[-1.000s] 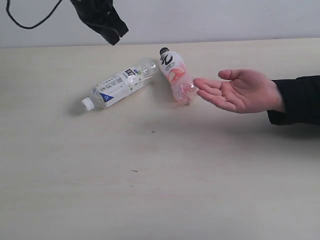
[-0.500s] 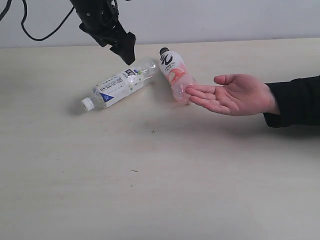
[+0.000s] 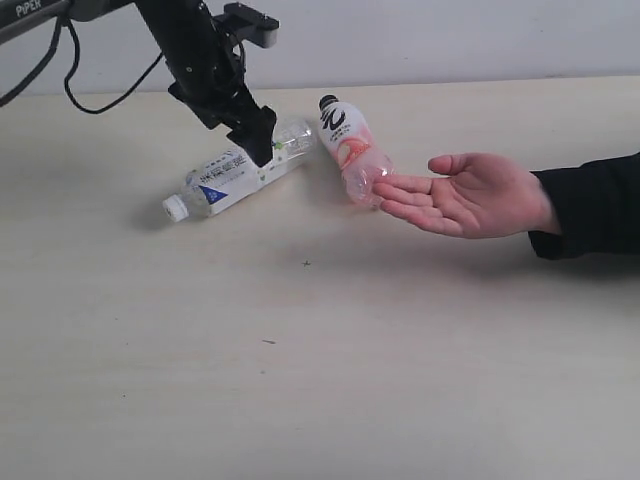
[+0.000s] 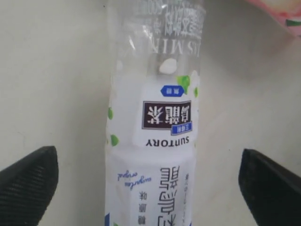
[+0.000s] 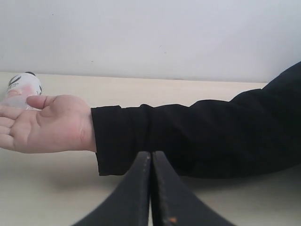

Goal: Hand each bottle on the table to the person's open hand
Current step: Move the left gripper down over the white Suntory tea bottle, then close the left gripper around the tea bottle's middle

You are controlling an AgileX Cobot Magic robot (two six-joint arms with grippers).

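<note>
It isn't time for my left gripper to close on the white-blue label bottle yet: its fingers are above the bottle in the left wrist view and would miss if they closed now, so it needs to go lower first.
Two bottles lie on the table (image 3: 320, 380). The white-blue label bottle (image 3: 235, 170) lies on its side with its white cap toward the left. My left gripper (image 3: 256, 140) hangs open just over its label. In the left wrist view the same bottle (image 4: 155, 117) runs between the two spread fingertips (image 4: 29, 186), and neither touches it. The pink bottle with black cap (image 3: 350, 148) lies beside the person's open hand (image 3: 462, 195), palm up. My right gripper (image 5: 150, 188) is shut and empty, facing the hand (image 5: 47, 125).
The person's black sleeve (image 3: 590, 205) reaches in from the right edge; in the right wrist view the sleeve (image 5: 197, 136) fills the middle. A black cable (image 3: 90, 95) trails from the left arm. A pale wall (image 3: 450, 40) backs the table.
My left arm has come down and to the right, from above the table's far edge to just over the white-blue bottle. The hand shifted slightly left. Both bottles stay put.
</note>
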